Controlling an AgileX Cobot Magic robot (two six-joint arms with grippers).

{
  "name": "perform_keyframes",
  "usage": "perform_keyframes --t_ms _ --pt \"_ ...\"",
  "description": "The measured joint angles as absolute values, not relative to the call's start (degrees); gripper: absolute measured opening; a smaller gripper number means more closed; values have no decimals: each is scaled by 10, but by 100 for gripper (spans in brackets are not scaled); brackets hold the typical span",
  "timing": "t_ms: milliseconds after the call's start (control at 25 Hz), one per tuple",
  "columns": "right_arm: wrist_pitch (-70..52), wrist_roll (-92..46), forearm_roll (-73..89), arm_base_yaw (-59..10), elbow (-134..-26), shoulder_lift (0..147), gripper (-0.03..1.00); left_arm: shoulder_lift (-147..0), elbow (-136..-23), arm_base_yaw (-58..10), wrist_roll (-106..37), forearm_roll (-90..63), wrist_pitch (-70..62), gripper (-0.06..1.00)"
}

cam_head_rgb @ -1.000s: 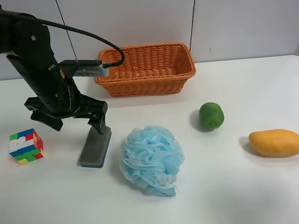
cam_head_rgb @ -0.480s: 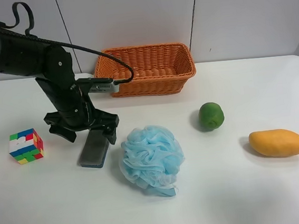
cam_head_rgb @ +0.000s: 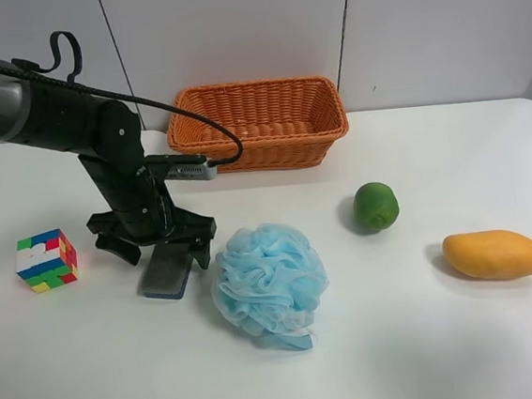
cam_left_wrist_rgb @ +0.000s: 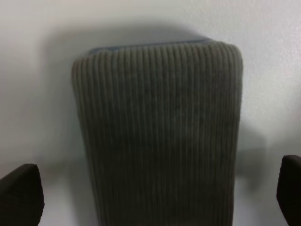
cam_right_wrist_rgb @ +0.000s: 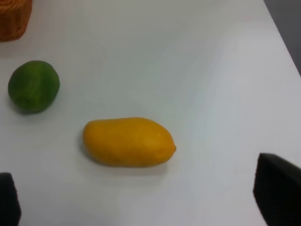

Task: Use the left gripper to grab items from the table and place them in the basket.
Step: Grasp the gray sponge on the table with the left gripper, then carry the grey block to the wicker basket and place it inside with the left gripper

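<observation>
I should close my left gripper on the dark grey eraser block (cam_head_rgb: 167, 268) now. The gripper's fingers are low on both sides of the block, so they would hold it.
My left gripper (cam_head_rgb: 162, 251) is open and low over the table (cam_head_rgb: 430, 335), one finger on each side of the dark grey eraser-like block (cam_head_rgb: 167, 274). The left wrist view shows the ribbed block (cam_left_wrist_rgb: 160, 132) between the open fingertips (cam_left_wrist_rgb: 19, 195), with gaps on both sides. The puzzle cube (cam_head_rgb: 46, 260) lies to its left, the light blue bath puff (cam_head_rgb: 269, 282) to its right. The green fruit (cam_head_rgb: 376, 206) and the mango (cam_head_rgb: 493, 254) lie further right. The orange basket (cam_head_rgb: 257, 125) stands at the back. My right gripper (cam_right_wrist_rgb: 141, 197) is open above the mango (cam_right_wrist_rgb: 128, 141).
The green fruit (cam_right_wrist_rgb: 34, 86) and a corner of the basket (cam_right_wrist_rgb: 14, 19) show in the right wrist view. A black cable (cam_head_rgb: 158, 106) loops from the arm toward the basket's front left. The puff lies close to the gripper's right finger.
The left arm has come down and shifted slightly right, so the open fingers now sit astride the grey block. Nothing else has moved.
</observation>
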State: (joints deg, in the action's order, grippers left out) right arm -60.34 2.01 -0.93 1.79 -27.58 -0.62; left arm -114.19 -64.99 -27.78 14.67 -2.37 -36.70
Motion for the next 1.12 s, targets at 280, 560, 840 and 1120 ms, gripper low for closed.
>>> perform_keyframes --t_ms 280,560,840,1120 --pt "-603 20 -9 18 -276 -6 99 -1142 -650 -278 147 -24 -365 82" --pt "-603 20 -9 18 -276 -6 99 -1142 -651 -278 147 -24 -361 53" --pt "-603 20 -9 18 -276 -6 99 -1138 -651 -278 147 -24 -362 53" --pt "-603 20 -9 18 -276 -6 99 -1075 -676 -277 147 -17 -425 53"
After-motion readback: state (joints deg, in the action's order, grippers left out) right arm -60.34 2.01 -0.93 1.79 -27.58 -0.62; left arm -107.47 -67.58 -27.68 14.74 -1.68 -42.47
